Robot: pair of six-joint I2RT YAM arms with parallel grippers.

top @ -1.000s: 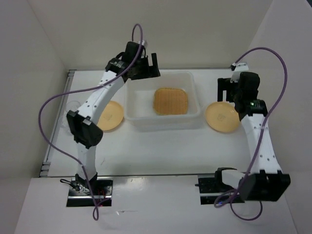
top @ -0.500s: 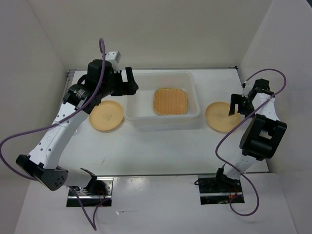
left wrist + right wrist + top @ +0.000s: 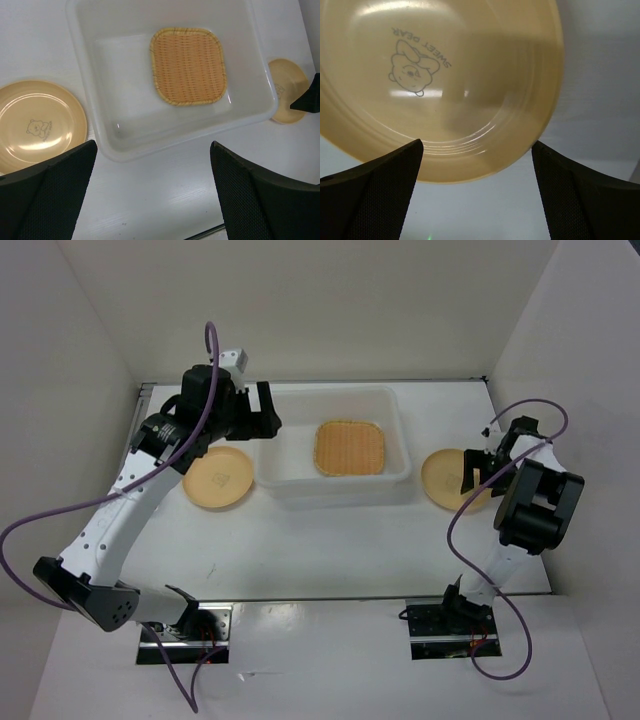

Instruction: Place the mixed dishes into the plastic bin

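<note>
My right gripper grabs the round tan-yellow plate by its rim next, to leave its flat base free to rest in the bin.
The translucent white plastic bin stands mid-table and holds the rounded-square woven tan plate. One round tan-yellow plate lies left of the bin and another lies right of it. My left gripper is open and empty, high over the bin's left end. Its wrist view shows the bin, the woven plate and both round plates. My right gripper is open, low at the right plate's right edge; the plate lies just ahead of the fingers. No glass cups show.
White walls close in the table at the back and on both sides. A purple cable loops from each arm. The right arm's elbow sits close to the right wall. Both arm bases stand at the near edge.
My left gripper moved left from the bin's back-left corner and its arm swung out leftward. My right gripper came down to the right plate's edge. The dishes have not moved.
</note>
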